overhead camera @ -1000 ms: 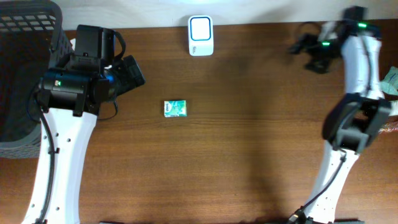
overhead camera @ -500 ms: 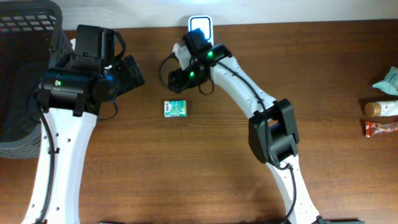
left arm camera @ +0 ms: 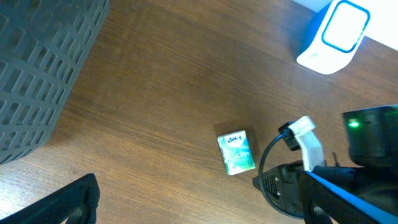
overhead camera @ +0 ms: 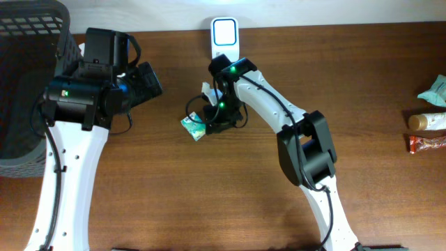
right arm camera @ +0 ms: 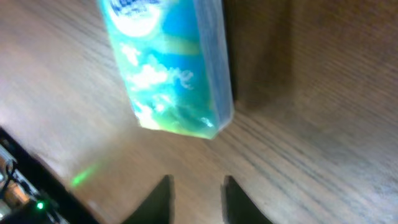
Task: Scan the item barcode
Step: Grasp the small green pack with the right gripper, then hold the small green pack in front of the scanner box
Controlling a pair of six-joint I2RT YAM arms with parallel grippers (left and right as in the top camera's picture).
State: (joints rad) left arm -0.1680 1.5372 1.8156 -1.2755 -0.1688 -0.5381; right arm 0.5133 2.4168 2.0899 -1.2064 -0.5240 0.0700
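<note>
The barcode needs to be scanned, so the tissue pack (overhead camera: 193,127) should next be held by my right gripper at the end away from its logo, leaving the rest clear.
The item is a small green and blue tissue pack (overhead camera: 193,127) lying tilted on the wooden table, also seen from the left wrist (left arm camera: 236,152). A white scanner (overhead camera: 225,40) with a blue-ringed window stands at the table's back edge (left arm camera: 334,34). My right gripper (overhead camera: 208,123) hovers just right of the pack. In the right wrist view its fingertips (right arm camera: 158,199) stand close together over bare wood, and the pack (right arm camera: 168,68) lies ahead of them, not between them (right arm camera: 196,199). My left gripper (left arm camera: 199,211) is wide open and empty, left of the pack.
A dark grey mesh basket (overhead camera: 28,84) fills the left side of the table (left arm camera: 37,68). At the right edge lie a teal packet (overhead camera: 435,90), a small bottle (overhead camera: 426,122) and a red bar (overhead camera: 426,143).
The right arm swung from the far right across to the pack and its jaws narrowed. The pack shifted slightly left and turned. The left arm stayed still.
</note>
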